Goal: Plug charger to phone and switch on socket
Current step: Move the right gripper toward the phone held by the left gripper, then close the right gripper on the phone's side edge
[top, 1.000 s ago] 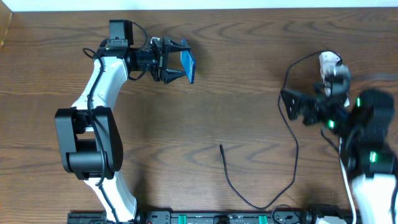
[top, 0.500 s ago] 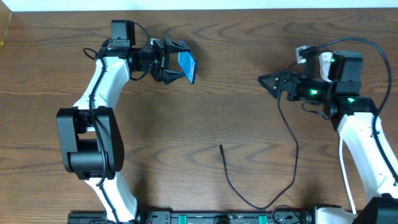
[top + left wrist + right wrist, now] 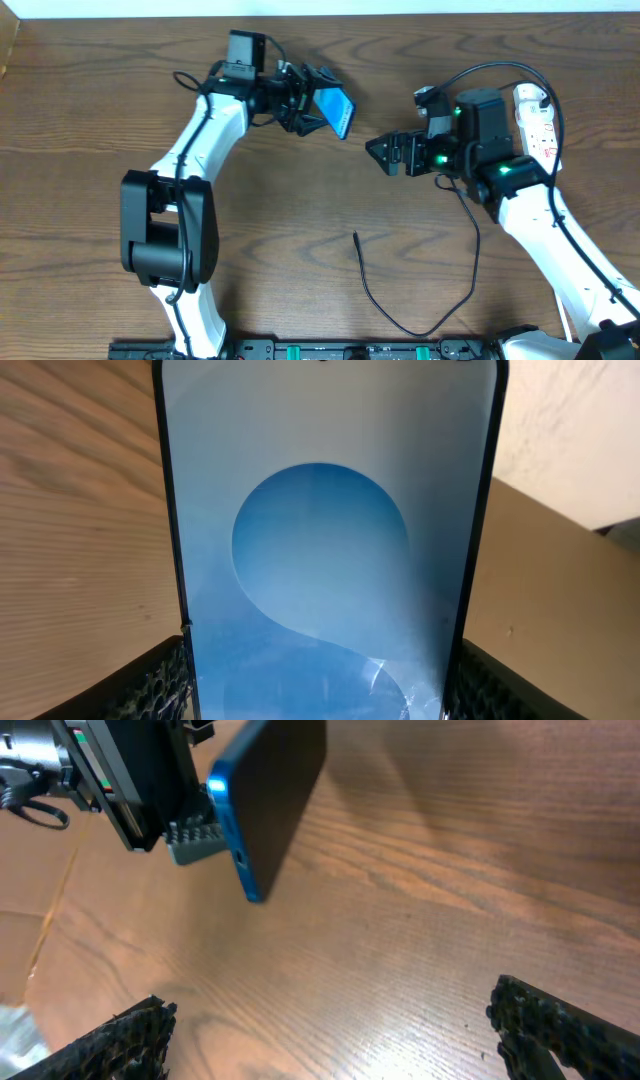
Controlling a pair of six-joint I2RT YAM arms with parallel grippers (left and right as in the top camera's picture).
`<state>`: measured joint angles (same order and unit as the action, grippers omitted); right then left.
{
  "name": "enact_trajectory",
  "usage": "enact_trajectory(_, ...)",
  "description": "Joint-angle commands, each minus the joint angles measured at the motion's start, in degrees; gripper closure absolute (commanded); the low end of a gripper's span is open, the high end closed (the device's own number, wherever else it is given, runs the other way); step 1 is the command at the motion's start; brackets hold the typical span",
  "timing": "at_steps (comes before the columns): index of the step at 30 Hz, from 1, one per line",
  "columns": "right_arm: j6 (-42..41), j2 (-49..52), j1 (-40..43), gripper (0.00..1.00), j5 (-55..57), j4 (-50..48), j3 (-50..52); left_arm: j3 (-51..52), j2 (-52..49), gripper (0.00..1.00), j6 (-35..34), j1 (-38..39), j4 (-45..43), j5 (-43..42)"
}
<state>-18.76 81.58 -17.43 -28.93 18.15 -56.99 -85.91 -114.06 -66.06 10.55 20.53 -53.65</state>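
Note:
The phone (image 3: pixel 338 111) (image 3: pixel 272 800) hangs past the open fingers of my right gripper, so they would miss it if I closed them now. I should first lower my right gripper about 3 cm and move it about 3 cm outward, then close it on the phone.
My left gripper (image 3: pixel 324 103) is shut on the phone (image 3: pixel 338 111) and holds it tilted above the table at the back middle. The blue screen of the phone (image 3: pixel 325 540) fills the left wrist view, with a finger (image 3: pixel 150 682) pressed against each long edge. To its right my right gripper (image 3: pixel 377 155) stands open and empty, pointing at it. In the right wrist view the phone (image 3: pixel 272 800) shows edge-on beyond the right gripper (image 3: pixel 335 1035). The charger (image 3: pixel 357 240) lies loose on the table, its tip at the middle. At the far right lies the white socket (image 3: pixel 534 116).
The charger's black cable loops down to the front edge and back up under my right arm (image 3: pixel 540 220). A black rail (image 3: pixel 330 350) runs along the front edge. The left arm's base (image 3: pixel 242 351) stands at the front left.
My left arm has carried the phone to the right. My right arm has swung left from the socket, its open gripper now close to the phone.

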Motion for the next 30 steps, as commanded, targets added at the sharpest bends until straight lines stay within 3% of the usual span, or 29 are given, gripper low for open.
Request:
enact_trajectory(1, -3.04, -0.20, -2.23, 0.01, 5.29, -1.51, -0.81, -0.35, 1.36, 0.93, -2.49, 2.43, -1.62, 1.53)
enact_trajectory(5, -4.13, -0.20, -2.93, 0.01, 5.57, -2.10, -0.81, -0.35, 1.36, 0.92, -4.68, 4.87, -1.62, 4.90)
enact_trajectory(30, -5.01, 0.63, -2.93, 0.07, 16.83, -0.37, -0.59, -0.35, 1.36, 0.92, -18.01, 15.10, -5.55, 4.83)
